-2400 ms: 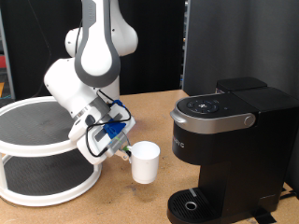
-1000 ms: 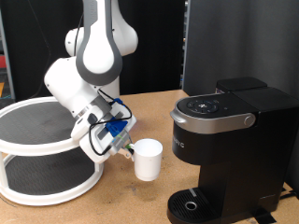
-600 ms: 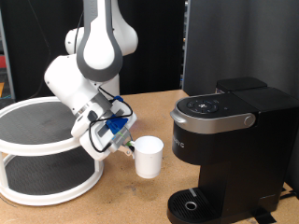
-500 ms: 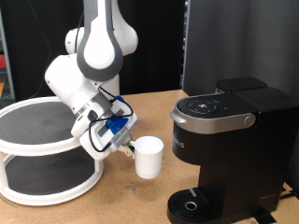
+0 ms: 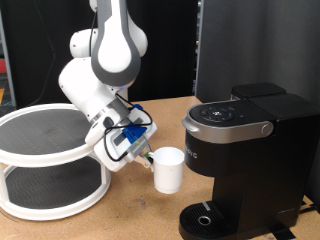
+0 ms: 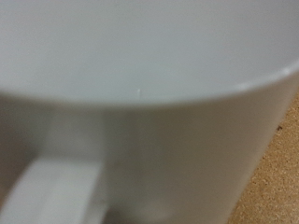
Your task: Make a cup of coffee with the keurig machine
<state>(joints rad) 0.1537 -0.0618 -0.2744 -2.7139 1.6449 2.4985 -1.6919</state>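
I need to keep the white cup in my gripper until I have moved it about 9 cm across, toward the machine's drip tray, and about 7 cm down; only then should I let go. The cup is hanging over the wooden table, short of that tray.
The white cup (image 5: 168, 169) hangs just above the wooden table, a little left of the black keurig machine (image 5: 243, 160) in the exterior view. My gripper (image 5: 147, 158) is shut on the cup's handle side and carries it. The cup is slightly tilted. In the wrist view the cup (image 6: 140, 93) fills the frame, with its handle (image 6: 56, 191) in sight and cork-like table (image 6: 271, 182) beside it. The machine's lid is closed, and its drip tray (image 5: 205, 220) stands at the front bottom.
A white two-tier round rack (image 5: 45, 160) with black mesh shelves stands at the exterior view's left. A dark grey partition (image 5: 255, 45) stands behind the machine. The arm's base rises at the back.
My gripper has carried the cup to the right and slightly down, closer to the keurig machine. The arm has swung the same way.
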